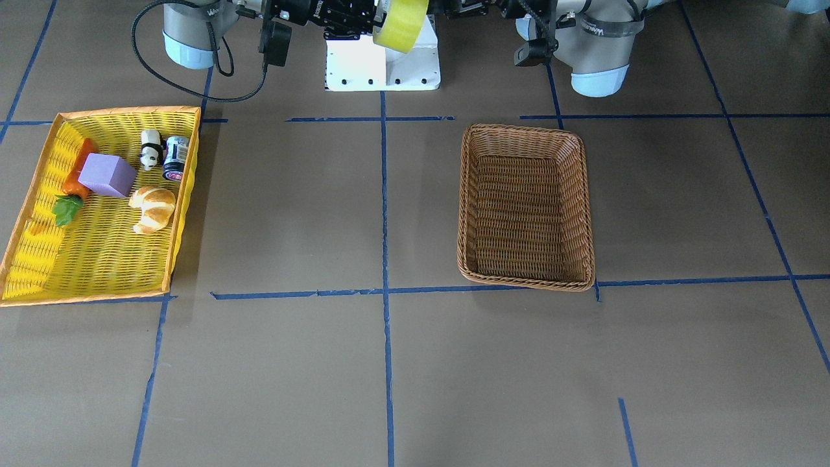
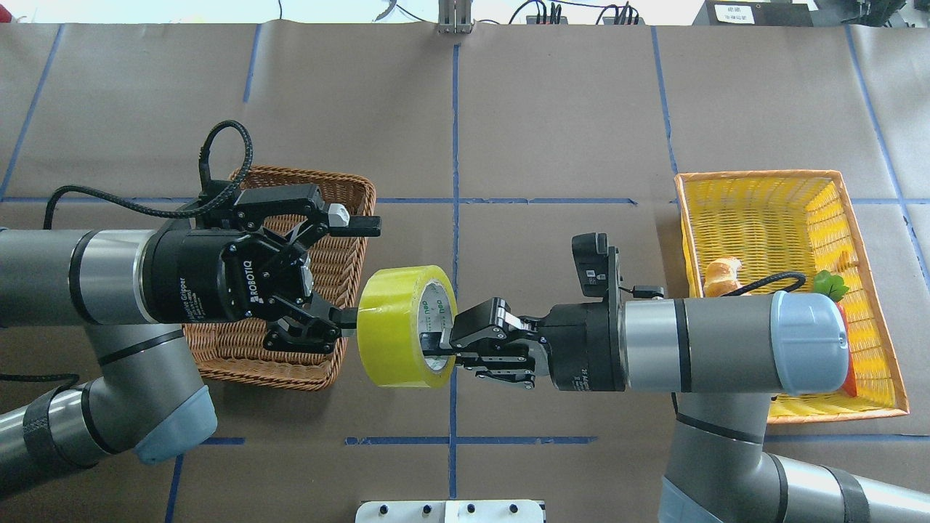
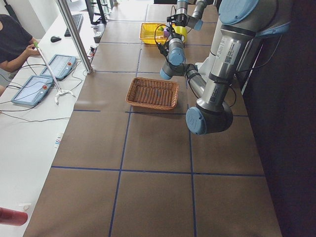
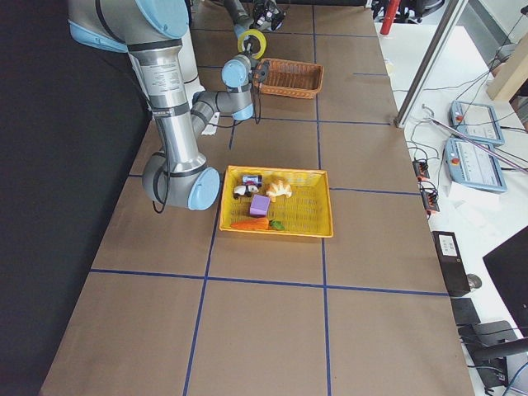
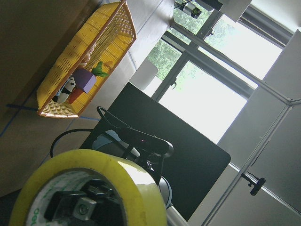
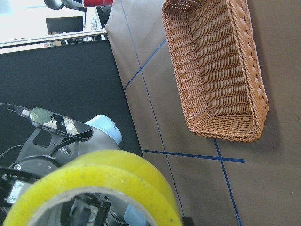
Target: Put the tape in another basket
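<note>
My left gripper needs to grip the tape by its upper side (image 1: 404,22) (image 5: 94,162) next, to move the tape into the brown wicker basket.
The tape (image 2: 396,330), a yellow-green roll with a white core, hangs in the air between my two grippers, above the table and beside the brown wicker basket (image 2: 347,190). My right gripper (image 2: 436,347) is shut on the roll's wall, with one finger inside the core. My left gripper (image 2: 363,270) is open over the basket's near edge, and its lower finger reaches the roll's outer side. The tape also shows in the left wrist view (image 5: 101,165), the right wrist view (image 6: 117,167) and the front view (image 1: 402,23). The basket (image 1: 464,194) holds nothing.
A yellow orange-rimmed tray (image 2: 755,211) lies under my right arm. It holds a croissant (image 1: 154,207), a purple block (image 1: 107,175), a carrot (image 1: 72,188), a panda figure (image 1: 150,149) and a small can (image 1: 176,157). Blue tape lines cross the brown table.
</note>
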